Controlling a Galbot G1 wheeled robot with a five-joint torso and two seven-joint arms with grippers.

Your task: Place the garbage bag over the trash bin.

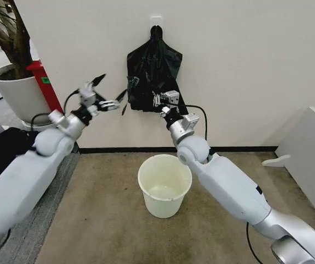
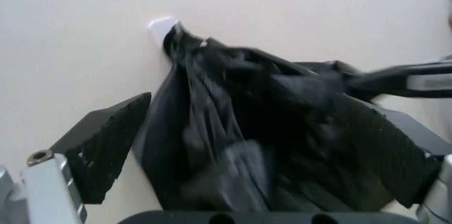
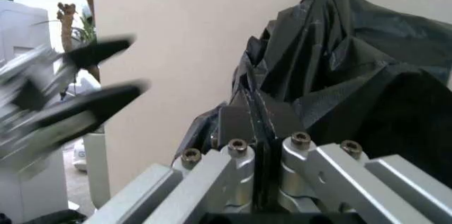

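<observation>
My left gripper should next pinch the garbage bag by its loose edge (image 1: pixel 132 82). The edge sticks out from the bundle while the other film (image 1: pixel 153 63) hangs slack.
A black bundle of bags (image 1: pixel 152 63) hangs against the wall, pinched to a point on a white hook (image 1: pixel 156 21). My right gripper (image 1: pixel 158 100) is shut on the garbage bag (image 3: pixel 339 75), a thin sheet of black film at the bundle's lower edge; in the right wrist view the pads (image 3: pixel 236 123) press together on the film. My left gripper (image 1: pixel 112 87) hovers open just left of the bundle, apart from it. The left wrist view has the bundle (image 2: pixel 233 91) between its spread fingers (image 2: pixel 106 144). The trash bin (image 1: pixel 164 187), a cream-white bucket, stands on the floor below.
A white plant pot with a tree (image 1: pixel 20 93) and a red object (image 1: pixel 44 82) stand at the left by the wall's corner. A black plastic heap (image 1: pixel 3 148) lies at the far left. A white panel (image 1: pixel 311 154) stands at the right.
</observation>
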